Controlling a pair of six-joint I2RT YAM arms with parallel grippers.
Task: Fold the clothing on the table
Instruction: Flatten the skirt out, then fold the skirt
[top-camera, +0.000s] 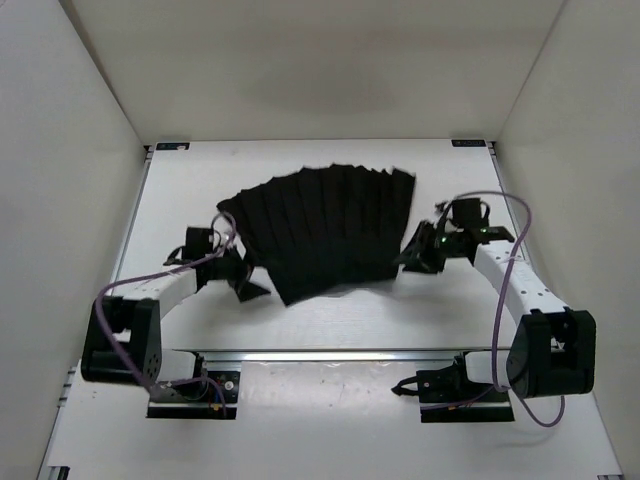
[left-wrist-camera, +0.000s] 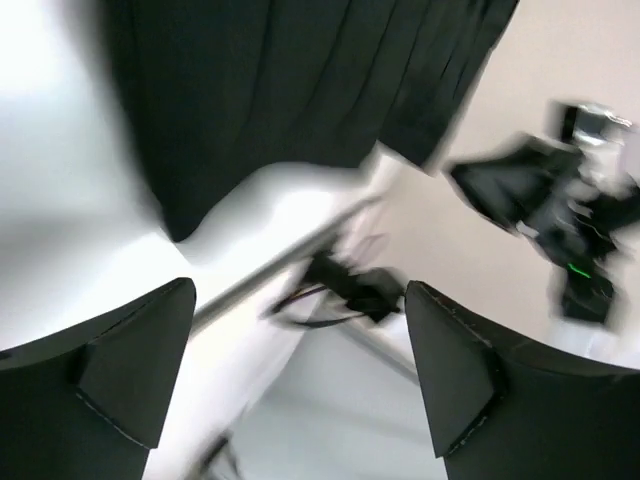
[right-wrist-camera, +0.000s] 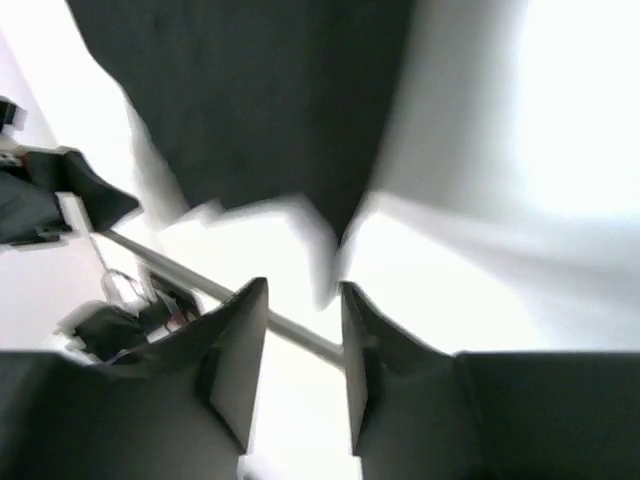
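Note:
The left gripper should next grab the clothing (top-camera: 325, 230) by its near corner, opposite the right gripper's corner, to fold its near edge over.
The clothing (top-camera: 325, 230), a black pleated garment, lies spread flat on the middle of the white table (top-camera: 330, 320), fanning wider toward the far side. My left gripper (top-camera: 245, 282) sits just off its near left corner, open wide; in the left wrist view my left gripper (left-wrist-camera: 300, 370) has nothing between its fingers (left-wrist-camera: 130, 370), and the clothing (left-wrist-camera: 300, 90) lies beyond them. My right gripper (top-camera: 412, 258) is at the garment's right edge. In the right wrist view my right gripper (right-wrist-camera: 303, 300) shows a narrow empty gap, just short of the clothing (right-wrist-camera: 260, 100).
An aluminium rail (top-camera: 330, 353) runs across the table's near side, in front of the two arm bases. White enclosure walls (top-camera: 70, 180) close in the left, right and back. Purple cables loop over both arms.

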